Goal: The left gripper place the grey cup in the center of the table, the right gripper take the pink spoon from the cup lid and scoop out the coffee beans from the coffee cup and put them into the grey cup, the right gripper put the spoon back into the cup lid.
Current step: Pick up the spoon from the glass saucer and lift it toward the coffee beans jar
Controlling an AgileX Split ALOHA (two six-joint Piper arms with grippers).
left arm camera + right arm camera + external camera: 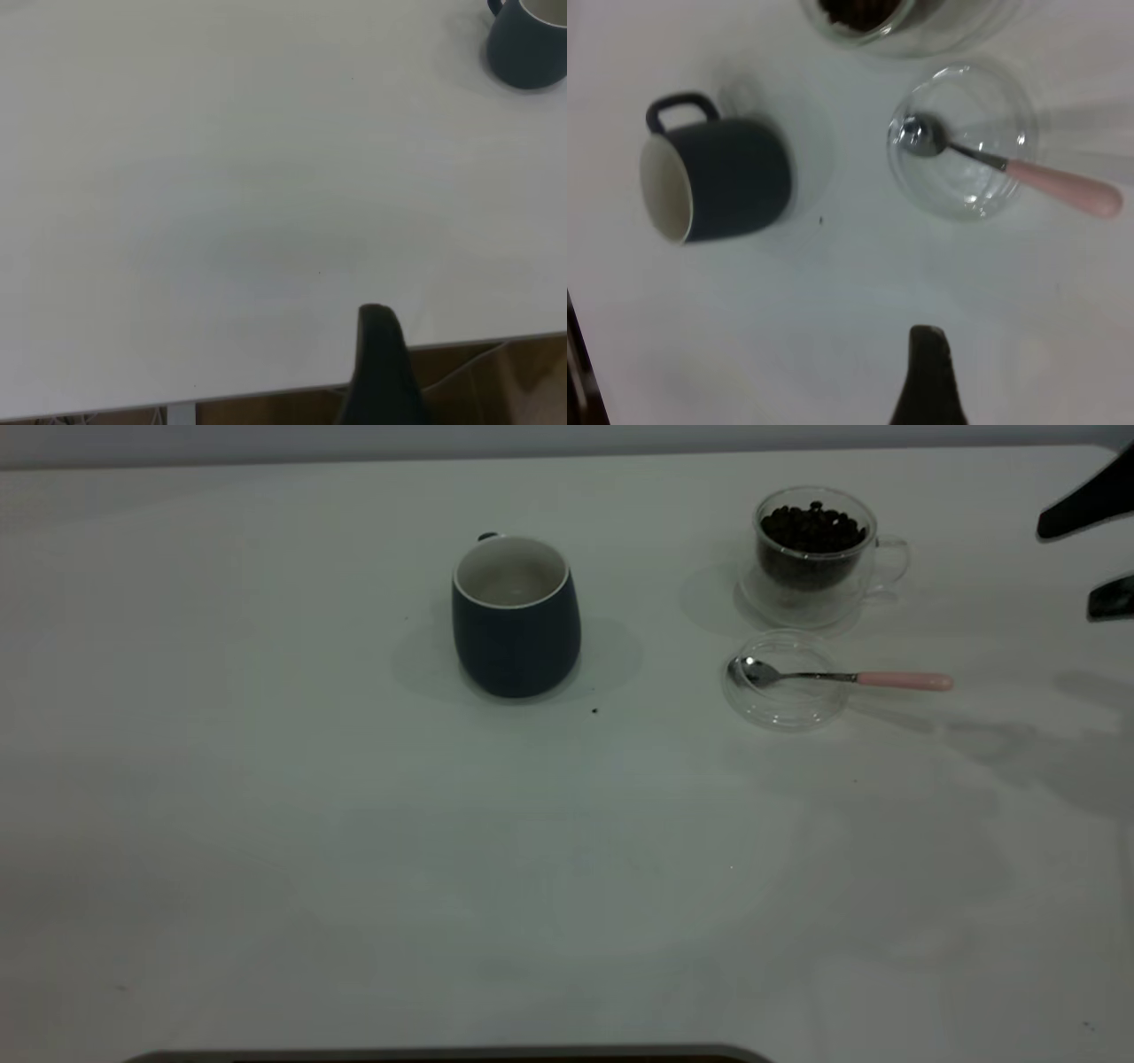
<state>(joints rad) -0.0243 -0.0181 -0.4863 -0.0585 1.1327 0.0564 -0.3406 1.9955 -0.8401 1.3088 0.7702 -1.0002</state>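
The robot's right gripper needs to grab the pink spoon by its pink handle (904,680) next, so that it can scoop coffee beans into the grey cup (516,638).
The grey cup (516,638) stands upright near the middle of the table (354,824), its handle turned to the far side. It also shows in the left wrist view (527,53) and the right wrist view (735,181). The coffee cup (811,558) holds coffee beans (812,527) at the back right. In front of it lies the cup lid (784,700) with the pink spoon (842,677) resting in it, bowl in the lid and pink handle pointing right. My right gripper (1067,571) is open at the right edge, apart from the spoon. My left gripper is outside the exterior view; one finger (379,345) shows over the table's edge, far from the grey cup.
A small dark speck (594,710) lies just in front of the grey cup. A dark rim (443,1056) runs along the table's near edge. The right wrist view shows the lid (966,190) and spoon (1010,166) below the camera, beside the grey cup.
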